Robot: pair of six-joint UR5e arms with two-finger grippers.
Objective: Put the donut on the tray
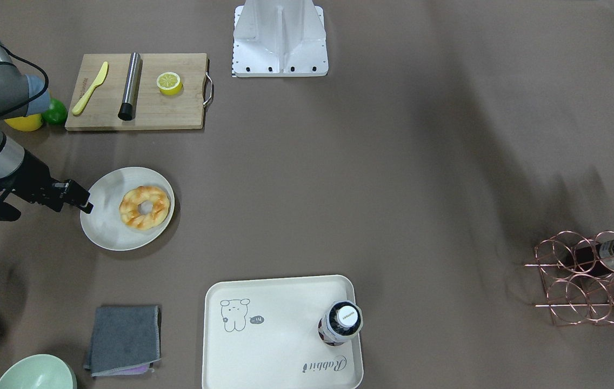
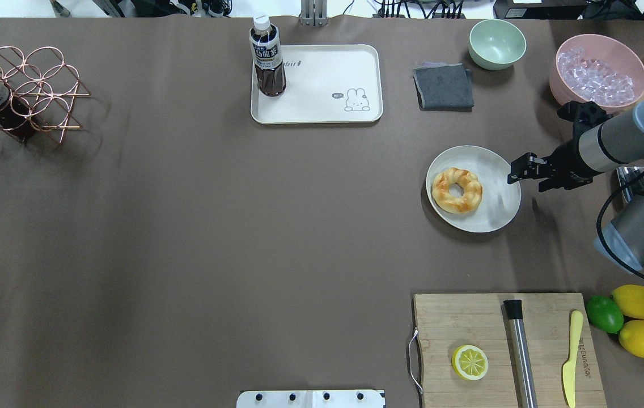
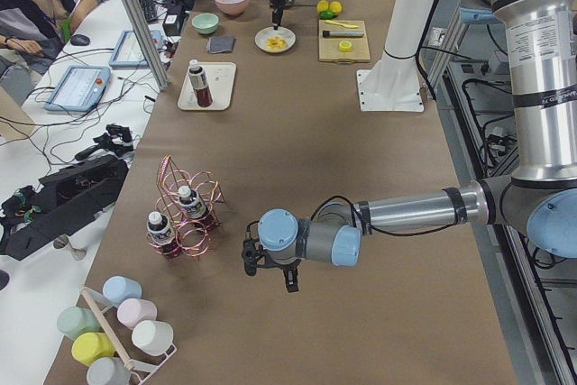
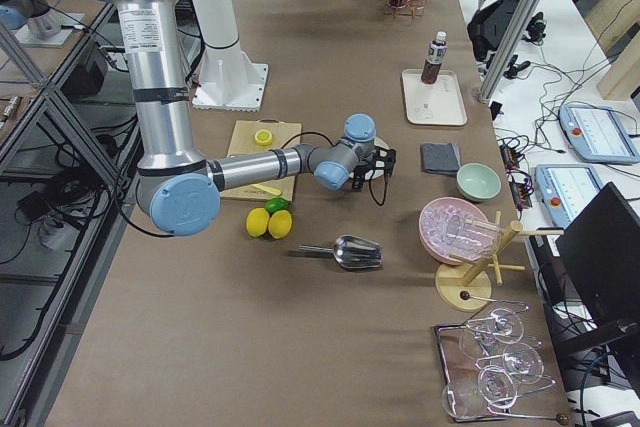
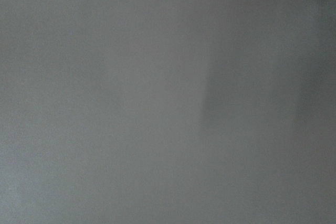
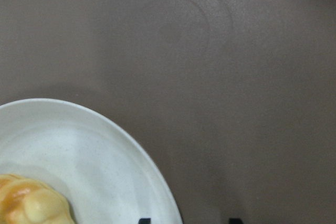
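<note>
My right gripper is to grab the plate by its rim [image 6: 165, 192] next, so that it can carry the donut over to the tray.
The donut [image 1: 144, 207], golden-orange and twisted, lies on a round off-white plate [image 1: 104, 227]; it also shows in the overhead view [image 2: 457, 190]. A corner of the donut [image 6: 31, 203] shows in the right wrist view. The cream tray [image 1: 280, 340] with the rabbit drawing lies across the table [image 2: 322, 90], and a dark drink bottle [image 1: 340, 322] stands on it. My right gripper [image 2: 517, 170] is open and empty, hovering at the plate's rim beside the donut [image 1: 84, 199], its fingertips [image 6: 144, 220] apart. My left gripper [image 3: 270, 266] hangs low over the table far away near the wire rack; I cannot tell whether it is open or shut.
A wooden cutting board [image 2: 469, 317] holds a halved lemon [image 2: 470, 362], a steel rod [image 2: 520, 345] and a yellow knife [image 2: 571, 357]. Two lemons and a lime [image 2: 604, 313] lie beside it. A grey cloth [image 2: 444, 86], green bowl [image 2: 496, 43], pink ice bowl [image 2: 597, 73] and copper bottle rack [image 2: 16, 90] stand around.
</note>
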